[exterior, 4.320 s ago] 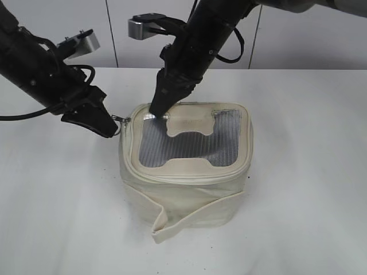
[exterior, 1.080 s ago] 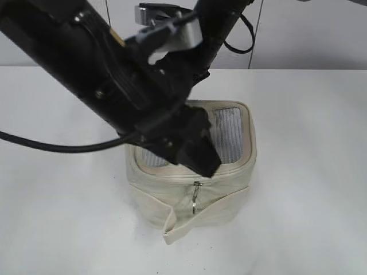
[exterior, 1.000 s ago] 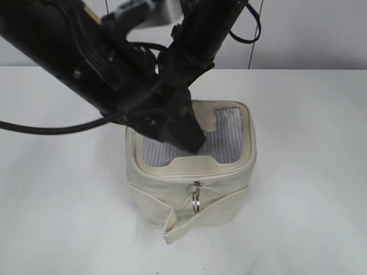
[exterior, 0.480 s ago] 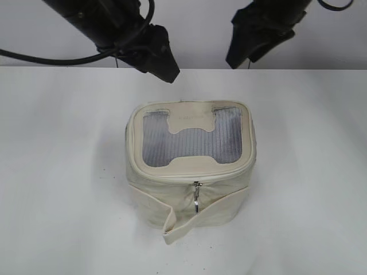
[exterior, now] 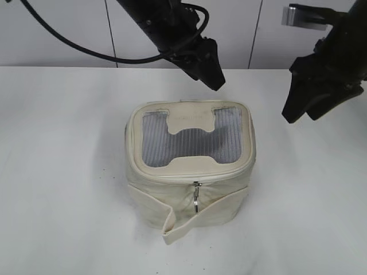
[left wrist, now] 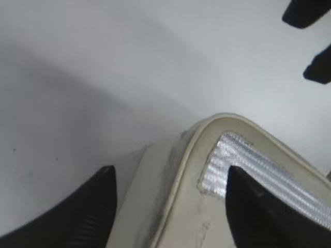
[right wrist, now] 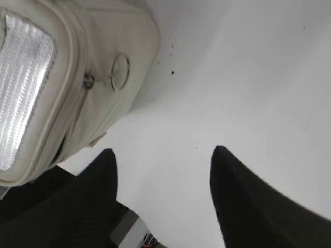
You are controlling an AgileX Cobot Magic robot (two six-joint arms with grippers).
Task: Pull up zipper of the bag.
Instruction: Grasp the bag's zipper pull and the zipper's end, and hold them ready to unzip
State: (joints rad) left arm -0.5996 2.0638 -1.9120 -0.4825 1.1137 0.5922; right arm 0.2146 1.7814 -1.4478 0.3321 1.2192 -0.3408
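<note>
Next, my left gripper grabs the bag by its back corner rim (exterior: 234, 109) to hold the bag steady while the bag's zipper (exterior: 196, 184) is pulled up.
The cream bag (exterior: 226, 197) stands on the white table with its grey mesh top (exterior: 189, 146) facing up. The zipper track (exterior: 166, 176) runs round the top rim. Its silver pull and ring (exterior: 196, 199) hang at the front middle and also show in the right wrist view (right wrist: 119, 72). My left gripper (exterior: 215, 80) is open and empty, hovering above the bag's back edge; its wrist view shows the jaws (left wrist: 170, 173) over a bag corner (left wrist: 170, 206). My right gripper (exterior: 292, 112) is open and empty, in the air right of the bag (right wrist: 103, 62), jaws (right wrist: 164, 151) over bare table.
The white table (exterior: 57, 172) spreads round the bag on all sides. A loose cream strap (exterior: 172, 226) folds down at the bag's front left. A panelled wall (exterior: 57, 34) stands behind the table. The right gripper's fingers show in the left wrist view (left wrist: 310, 13).
The zipper pull went from the back left corner to the front middle. Both grippers let go and lifted off the bag; the left moved right, the right swung out right and higher.
</note>
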